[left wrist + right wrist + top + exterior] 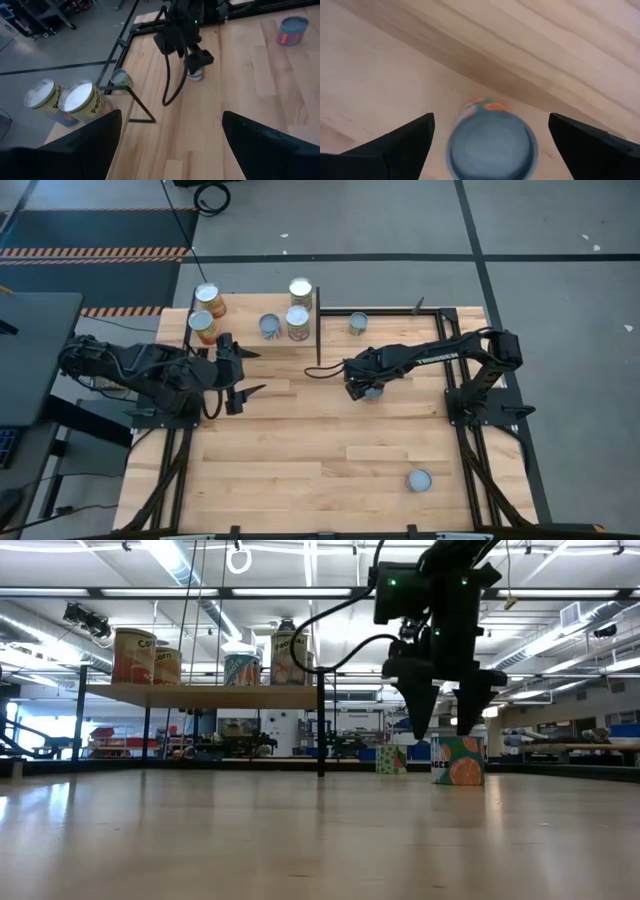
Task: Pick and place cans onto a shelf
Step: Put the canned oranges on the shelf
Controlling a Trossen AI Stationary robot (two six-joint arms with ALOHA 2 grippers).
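Observation:
I need to place the small can onto the shelf, so I should next grab the small can by its round labeled body with my right gripper.
A small can with an orange-and-teal label stands upright on the tabletop right of the shelf. My right gripper hangs over it, pointing down, open. Its fingers stand just above the can's top, one on each side, apart from it; the right wrist view shows the can's silver top between them. The shelf stands at the far left and bears several cans. My left gripper is open and empty, near the shelf's near edge.
Another can stands on the table just right of the shelf's black frame. One more can stands near the table's front right. The table's middle and near left are bare wood.

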